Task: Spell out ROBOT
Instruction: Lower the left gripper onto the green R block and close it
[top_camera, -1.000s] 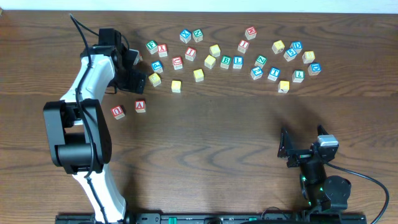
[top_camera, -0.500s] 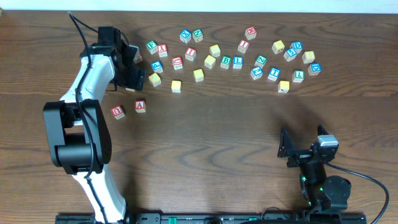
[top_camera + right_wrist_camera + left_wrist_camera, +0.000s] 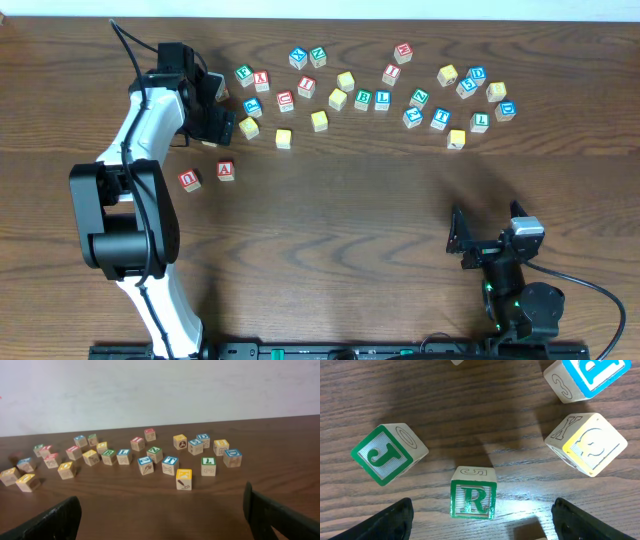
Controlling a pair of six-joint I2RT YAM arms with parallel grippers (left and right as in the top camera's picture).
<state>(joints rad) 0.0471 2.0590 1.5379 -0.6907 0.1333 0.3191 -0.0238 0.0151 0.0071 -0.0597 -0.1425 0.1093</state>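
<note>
I need to lower my left gripper's fingers before they close on the block, because they are above the R block (image 3: 473,499) in the left wrist view.
In the left wrist view a green R block (image 3: 473,499) stands on the wood between the two fingers of my open left gripper (image 3: 482,524), which touch nothing. A green J block (image 3: 387,453) lies to its left, a yellow block (image 3: 587,442) to its right and a blue block (image 3: 585,377) at the top right. Overhead, my left gripper (image 3: 212,108) hovers at the left end of the block scatter and hides the R block. My right gripper (image 3: 462,242) is open and empty near the front right, far from the blocks.
Many letter blocks spread in a band along the far side of the table (image 3: 330,230). A red U block (image 3: 189,179) and a red A block (image 3: 226,170) sit apart, nearer the front left. A yellow block (image 3: 183,479) is nearest to the right gripper.
My left gripper has shifted slightly toward the far side over the last second. The right arm and the blocks have not moved.
</note>
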